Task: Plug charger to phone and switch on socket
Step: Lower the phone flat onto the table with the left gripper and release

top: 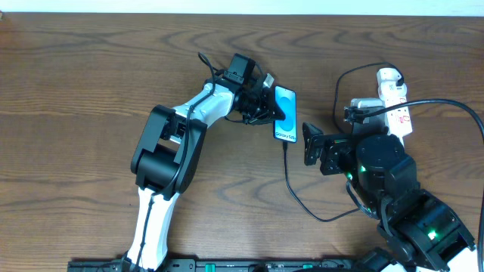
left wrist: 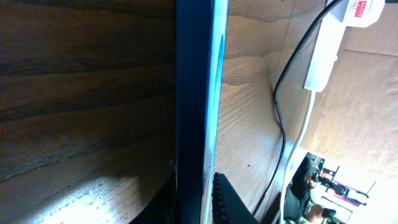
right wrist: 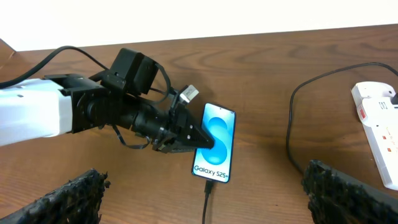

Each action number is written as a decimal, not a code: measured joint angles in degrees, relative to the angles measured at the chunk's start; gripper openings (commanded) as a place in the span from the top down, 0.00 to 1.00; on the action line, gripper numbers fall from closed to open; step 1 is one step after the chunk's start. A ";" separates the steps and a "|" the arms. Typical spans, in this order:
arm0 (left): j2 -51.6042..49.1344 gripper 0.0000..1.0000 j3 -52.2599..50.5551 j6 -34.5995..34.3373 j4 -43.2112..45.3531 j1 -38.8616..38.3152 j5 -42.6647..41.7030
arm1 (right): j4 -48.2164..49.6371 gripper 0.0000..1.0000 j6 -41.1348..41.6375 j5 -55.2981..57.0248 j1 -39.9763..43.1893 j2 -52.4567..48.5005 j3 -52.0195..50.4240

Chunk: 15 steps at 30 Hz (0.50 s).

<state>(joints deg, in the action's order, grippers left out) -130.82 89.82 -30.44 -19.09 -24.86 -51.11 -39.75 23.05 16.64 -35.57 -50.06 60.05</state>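
The phone's screen faces up with its far long edge at the tabletop, and the phone would settle flat, so now it is time for my left gripper to open.
The phone (top: 285, 113) shows a blue-cyan screen with "Galaxy S25+" text (right wrist: 219, 155). It is held face up just above the table. My left gripper (top: 265, 106) is shut on the phone (left wrist: 196, 93), one finger (left wrist: 224, 202) against the screen and the other behind the back. The charger's thin black cable (top: 289, 177) runs from the phone's lower edge, where its plug (right wrist: 208, 191) meets the port, and curves right. The white socket strip (top: 395, 102) with red-marked switches lies at the far right (right wrist: 379, 134). My right gripper (right wrist: 202, 186) hangs open just right of the phone, holding nothing.
A thick white cord (left wrist: 311, 106) leaves the strip (left wrist: 326, 56) beside the black cable (left wrist: 280, 118). Another black cable (right wrist: 292, 124) loops over the table left of the strip. The right arm's body (top: 386, 170) sits between the phone and the table's front edge.
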 measured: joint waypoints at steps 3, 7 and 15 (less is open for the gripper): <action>0.00 0.83 0.00 0.00 -0.02 0.00 0.07 | -0.37 0.01 0.00 0.00 0.00 -0.35 0.00; 0.00 0.77 -0.02 -0.17 -0.07 0.00 0.11 | -1.07 0.01 0.00 -0.11 0.00 -0.83 0.00; 0.00 0.71 -0.02 -0.44 -0.22 0.00 0.26 | -2.10 0.01 0.00 -0.17 0.00 -2.34 0.00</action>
<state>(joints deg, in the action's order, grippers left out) -130.82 89.80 -30.87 -19.31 -24.86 -50.85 -41.85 23.05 16.47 -35.57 -52.40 60.05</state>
